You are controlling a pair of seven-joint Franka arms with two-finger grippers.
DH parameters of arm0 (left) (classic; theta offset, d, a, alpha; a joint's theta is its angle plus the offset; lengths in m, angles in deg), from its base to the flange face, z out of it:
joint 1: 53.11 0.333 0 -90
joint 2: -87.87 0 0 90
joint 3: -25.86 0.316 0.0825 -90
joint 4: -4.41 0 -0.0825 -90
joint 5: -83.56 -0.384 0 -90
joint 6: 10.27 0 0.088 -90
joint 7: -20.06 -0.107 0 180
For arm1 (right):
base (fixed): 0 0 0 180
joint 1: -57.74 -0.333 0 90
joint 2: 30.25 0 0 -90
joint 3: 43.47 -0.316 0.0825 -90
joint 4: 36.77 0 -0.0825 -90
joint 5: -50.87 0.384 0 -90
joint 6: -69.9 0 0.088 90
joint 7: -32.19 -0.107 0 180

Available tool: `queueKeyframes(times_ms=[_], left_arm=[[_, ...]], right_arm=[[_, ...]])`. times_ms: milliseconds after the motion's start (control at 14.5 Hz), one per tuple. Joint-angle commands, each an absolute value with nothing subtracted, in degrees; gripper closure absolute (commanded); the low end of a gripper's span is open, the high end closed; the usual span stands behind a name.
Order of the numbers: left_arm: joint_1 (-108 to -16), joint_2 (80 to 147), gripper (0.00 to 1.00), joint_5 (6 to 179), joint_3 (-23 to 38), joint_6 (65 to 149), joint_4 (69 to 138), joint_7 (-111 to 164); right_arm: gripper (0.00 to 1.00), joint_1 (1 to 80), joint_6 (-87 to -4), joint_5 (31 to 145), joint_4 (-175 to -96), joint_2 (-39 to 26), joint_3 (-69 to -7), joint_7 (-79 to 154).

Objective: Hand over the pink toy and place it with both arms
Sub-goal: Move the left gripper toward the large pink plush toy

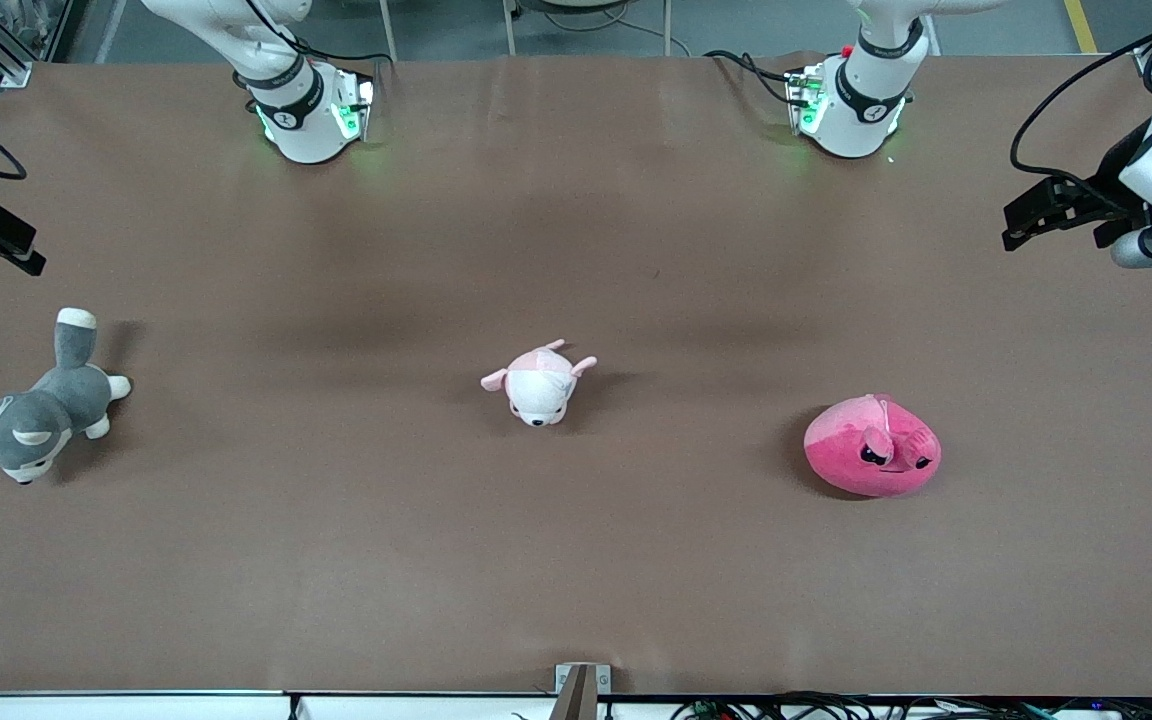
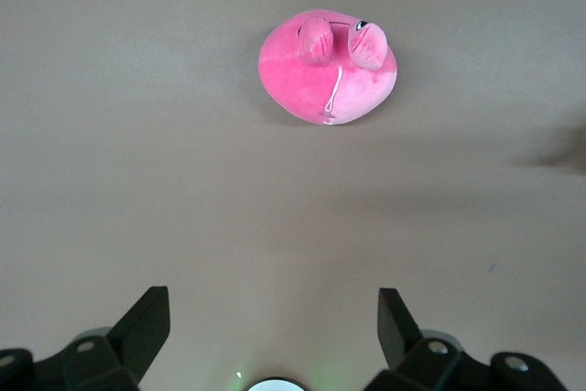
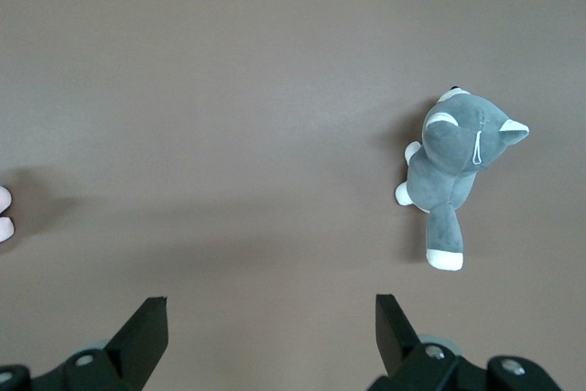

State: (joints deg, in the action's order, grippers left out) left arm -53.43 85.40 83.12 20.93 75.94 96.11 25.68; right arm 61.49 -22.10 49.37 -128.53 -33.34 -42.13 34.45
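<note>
My left gripper is to grab one ear [image 1: 920, 443] next, so that the pink toy's other ear [image 1: 878, 443] stays free for my right gripper.
The pink toy [image 1: 872, 446], a round hot-pink plush with dark angry eyes, lies on the brown table toward the left arm's end. It also shows in the left wrist view [image 2: 330, 66], well apart from the fingers. My left gripper [image 1: 1021, 228] hangs open and empty over the table's edge at the left arm's end; in its wrist view [image 2: 273, 313] only bare table lies between the fingers. My right gripper [image 1: 21, 255] hangs open and empty over the right arm's end; its wrist view [image 3: 271, 313] shows bare table between the fingers.
A pale pink-and-white plush animal [image 1: 540, 383] lies mid-table. A grey-and-white plush dog [image 1: 31, 415] lies at the right arm's end, also in the right wrist view [image 3: 455, 164]. The arm bases [image 1: 306, 110] stand along the table's edge farthest from the front camera.
</note>
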Motion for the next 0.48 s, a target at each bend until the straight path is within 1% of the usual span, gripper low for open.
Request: queueKeyframes(times_ms=[0, 138, 277, 346, 415], left_arm=[[-53.1, 85.8, 0.0, 82.8, 21.0, 75.7, 95.0, 24.6], [-53.0, 87.4, 0.0, 81.2, 21.0, 75.9, 93.3, 24.4], [-53.1, 91.8, 0.0, 81.1, 20.9, 76.1, 90.2, 24.4], [-53.1, 94.1, 0.0, 81.5, 20.9, 77.3, 90.1, 25.4], [-53.3, 96.1, 0.0, 81.6, 20.9, 81.8, 90.1, 25.6]], right_arm=[[0.0, 61.1, -22.6, 48.8, -131.1, -35.5, -42.1, 34.2], [0.0, 61.1, -22.6, 48.8, -131.1, -35.5, -42.1, 34.2], [0.0, 61.1, -22.6, 48.8, -131.2, -35.5, -42.1, 34.2], [0.0, 61.1, -22.5, 48.8, -131.2, -35.5, -42.1, 34.2], [0.0, 61.1, -22.5, 48.8, -131.2, -35.5, -42.1, 34.1]])
